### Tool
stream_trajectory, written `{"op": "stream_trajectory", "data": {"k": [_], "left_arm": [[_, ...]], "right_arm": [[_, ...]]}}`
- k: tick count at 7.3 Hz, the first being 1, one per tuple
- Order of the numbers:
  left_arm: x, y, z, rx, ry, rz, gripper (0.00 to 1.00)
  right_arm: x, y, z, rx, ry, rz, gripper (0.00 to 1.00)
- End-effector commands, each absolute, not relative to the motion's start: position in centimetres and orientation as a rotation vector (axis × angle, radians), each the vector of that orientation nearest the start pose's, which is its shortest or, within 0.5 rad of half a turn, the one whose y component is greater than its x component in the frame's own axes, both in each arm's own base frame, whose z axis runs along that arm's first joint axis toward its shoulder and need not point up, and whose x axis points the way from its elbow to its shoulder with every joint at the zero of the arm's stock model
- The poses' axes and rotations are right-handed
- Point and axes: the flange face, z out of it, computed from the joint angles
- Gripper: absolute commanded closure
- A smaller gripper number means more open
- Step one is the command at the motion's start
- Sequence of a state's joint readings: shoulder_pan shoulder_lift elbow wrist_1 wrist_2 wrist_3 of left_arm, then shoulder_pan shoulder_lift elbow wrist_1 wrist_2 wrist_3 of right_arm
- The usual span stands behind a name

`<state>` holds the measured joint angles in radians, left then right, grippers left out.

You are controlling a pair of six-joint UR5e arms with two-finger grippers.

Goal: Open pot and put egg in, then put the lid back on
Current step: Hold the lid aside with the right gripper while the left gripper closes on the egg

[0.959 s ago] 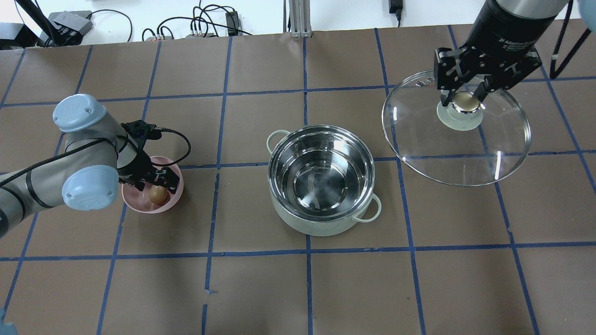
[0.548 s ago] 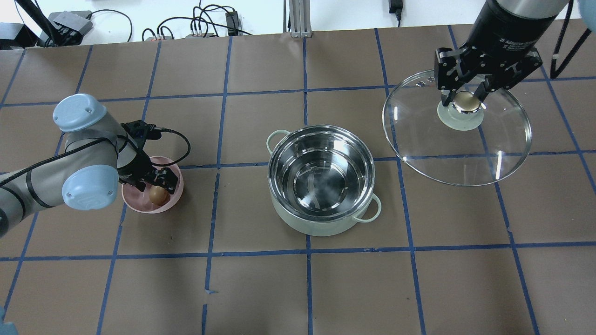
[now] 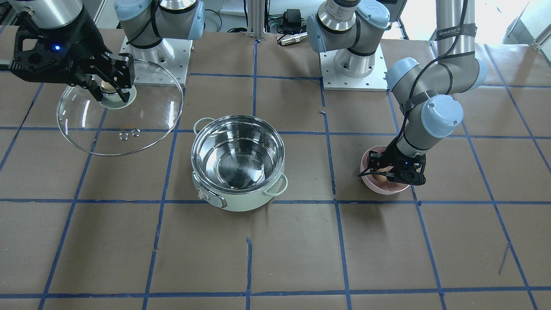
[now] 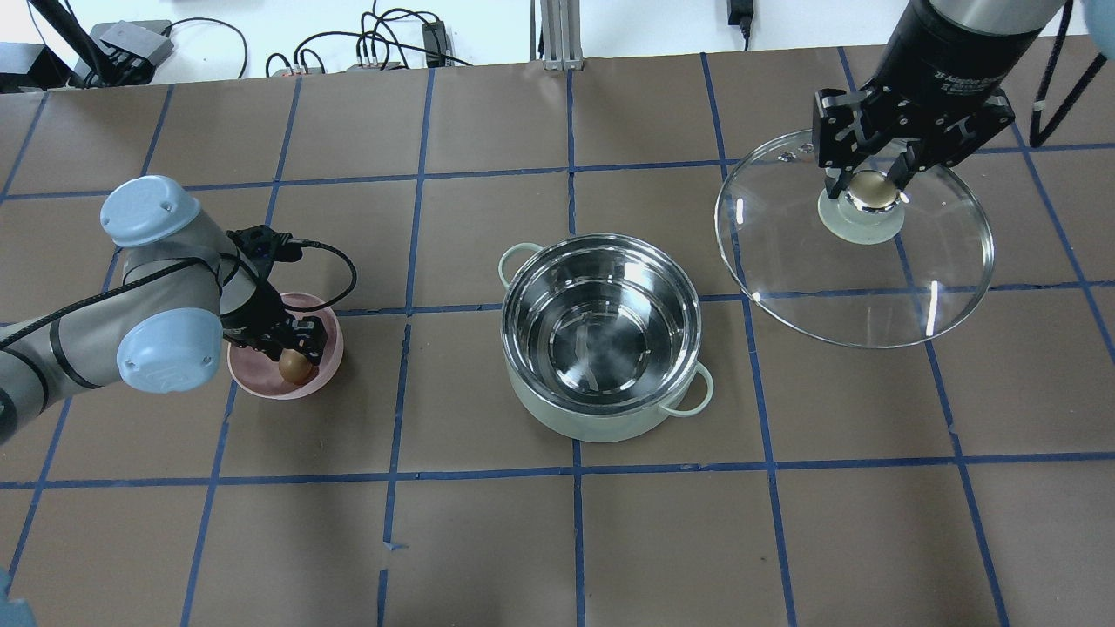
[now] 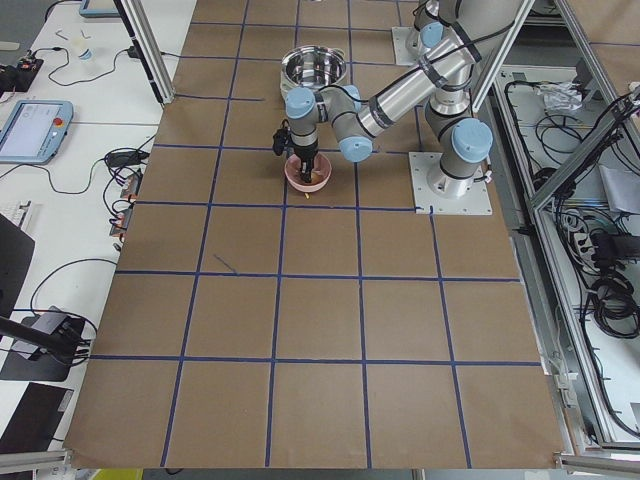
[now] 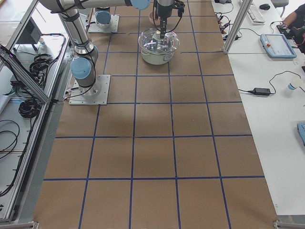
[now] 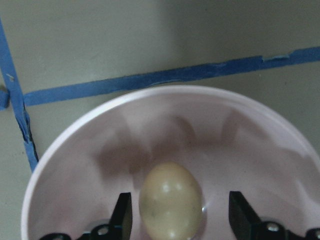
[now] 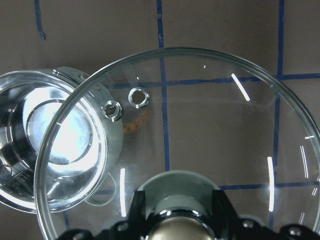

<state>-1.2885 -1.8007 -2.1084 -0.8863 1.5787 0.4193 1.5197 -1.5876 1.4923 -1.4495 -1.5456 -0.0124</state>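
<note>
I will next grab the light-brown egg with my left gripper by its rounded middle [image 7: 170, 202] to put it into the pot.
The mint-green pot [image 4: 610, 420] stands open in the table's middle, its steel inside empty; it also shows in the front view [image 3: 236, 203]. The light-brown egg [image 4: 297, 370] lies in a pink bowl [image 4: 261, 384]. My left gripper [image 4: 296, 352] is open and low in the bowl. In the left wrist view its fingers [image 7: 122, 215] stand on either side of the egg [image 7: 171, 200] with small gaps. My right gripper [image 4: 869, 183] is shut on the gold-topped knob of the glass lid [image 4: 871, 279]. It holds the lid in the air, to the right of the pot.
The table is brown paper with a blue tape grid. Cables and boxes lie along the far edge [image 4: 375, 48]. The two arm bases [image 3: 351, 64] stand at the robot's side. In the right wrist view the pot [image 8: 45, 150] shows through the lid's glass.
My left gripper has stayed at about the same height over the egg, and its jaws look closer together. The right gripper and the lid have barely moved.
</note>
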Motion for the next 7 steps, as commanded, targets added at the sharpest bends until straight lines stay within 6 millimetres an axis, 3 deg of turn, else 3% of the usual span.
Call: {"op": "stream_trajectory", "data": {"k": [1, 3, 5, 7], "left_arm": [[0.4, -49.0, 19.5, 0.219, 3.153, 0.129, 0.47], [0.4, -49.0, 19.4, 0.216, 3.154, 0.134, 0.55], [0.4, -49.0, 19.4, 0.216, 3.154, 0.132, 0.75], [0.6, -49.3, 21.0, 0.211, 3.142, 0.095, 0.82]], "right_arm": [[11.0, -48.7, 52.3, 0.063, 3.117, 0.039, 0.69], [11.1, -48.6, 52.4, 0.063, 3.117, 0.040, 0.70], [11.1, -48.6, 52.2, 0.063, 3.115, 0.042, 0.69], [11.1, -48.7, 52.3, 0.065, 3.115, 0.039, 0.69]]}}
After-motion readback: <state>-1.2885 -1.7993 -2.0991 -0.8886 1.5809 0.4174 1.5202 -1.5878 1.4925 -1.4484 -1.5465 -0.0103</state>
